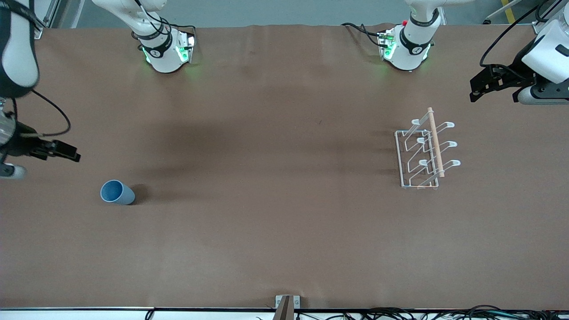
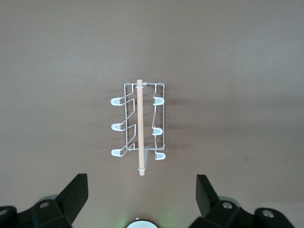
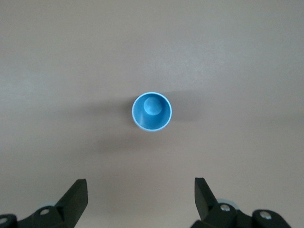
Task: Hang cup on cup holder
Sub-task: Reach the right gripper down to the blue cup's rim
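Note:
My right gripper grabs the light-blue cup by its rim next, to hang it on the cup holder [image 1: 426,150].
The light-blue cup [image 1: 116,192] stands upright, mouth up, on the brown table toward the right arm's end; it also shows from above in the right wrist view [image 3: 152,111]. The white wire cup holder [image 1: 426,150] with its wooden rod stands toward the left arm's end; it also shows in the left wrist view [image 2: 139,125]. All its prongs are bare. My right gripper [image 1: 71,152] [image 3: 141,186] is open and empty, up in the air, apart from the cup. My left gripper [image 1: 474,91] [image 2: 141,183] is open and empty, up in the air, apart from the holder.
The two arm bases [image 1: 166,51] [image 1: 406,49] stand along the table's edge farthest from the front camera. A small metal bracket [image 1: 286,306] and cables [image 1: 400,313] lie at the table's nearest edge. Brown table [image 1: 275,186] spreads between cup and holder.

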`<state>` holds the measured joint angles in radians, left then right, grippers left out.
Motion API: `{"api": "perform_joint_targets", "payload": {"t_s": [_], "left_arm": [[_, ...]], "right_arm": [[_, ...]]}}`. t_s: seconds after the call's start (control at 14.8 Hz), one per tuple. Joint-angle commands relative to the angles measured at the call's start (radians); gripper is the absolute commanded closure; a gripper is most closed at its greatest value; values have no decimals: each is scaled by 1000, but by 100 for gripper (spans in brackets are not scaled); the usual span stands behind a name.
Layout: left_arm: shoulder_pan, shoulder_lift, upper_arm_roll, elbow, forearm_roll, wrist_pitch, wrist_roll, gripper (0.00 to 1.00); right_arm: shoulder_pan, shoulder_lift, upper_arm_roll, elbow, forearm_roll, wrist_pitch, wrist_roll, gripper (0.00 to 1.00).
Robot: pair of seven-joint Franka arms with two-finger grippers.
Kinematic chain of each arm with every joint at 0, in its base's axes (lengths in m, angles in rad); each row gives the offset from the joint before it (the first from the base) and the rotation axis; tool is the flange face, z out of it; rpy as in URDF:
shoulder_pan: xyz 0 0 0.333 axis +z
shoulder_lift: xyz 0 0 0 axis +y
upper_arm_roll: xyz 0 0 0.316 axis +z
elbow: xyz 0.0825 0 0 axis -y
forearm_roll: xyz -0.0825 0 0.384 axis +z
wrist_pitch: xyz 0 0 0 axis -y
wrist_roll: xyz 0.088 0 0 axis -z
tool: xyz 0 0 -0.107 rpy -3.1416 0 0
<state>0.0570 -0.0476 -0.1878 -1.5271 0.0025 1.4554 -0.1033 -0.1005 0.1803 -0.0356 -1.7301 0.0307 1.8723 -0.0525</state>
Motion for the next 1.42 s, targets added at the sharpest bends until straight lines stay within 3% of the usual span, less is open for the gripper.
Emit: {"api": "perform_joint_targets", "payload": {"t_s": [0.0, 0.41, 1.02, 1.08, 1.22, 1.29, 1.35], "left_arm": [[-2, 9, -2, 24, 13, -7, 11, 0], [-5, 9, -2, 25, 11, -7, 10, 0], [-9, 12, -6, 25, 8, -6, 10, 0], [-13, 12, -7, 25, 8, -6, 2, 0], [-16, 12, -10, 25, 7, -6, -2, 0], [-16, 12, -12, 28, 7, -6, -2, 0], [-14, 12, -15, 31, 5, -6, -2, 0]], "right_arm": [[-21, 63, 9, -43, -9, 95, -4, 2], [-47, 238, 11, -46, -3, 258, -6, 3], [-61, 338, 11, -78, -2, 373, -7, 10], [-61, 346, 11, -77, -2, 375, -7, 19], [-56, 347, 13, -78, -2, 375, -10, 66], [-58, 347, 14, -77, 0, 373, -10, 82], [-54, 347, 14, -77, 0, 372, -12, 91]]}}
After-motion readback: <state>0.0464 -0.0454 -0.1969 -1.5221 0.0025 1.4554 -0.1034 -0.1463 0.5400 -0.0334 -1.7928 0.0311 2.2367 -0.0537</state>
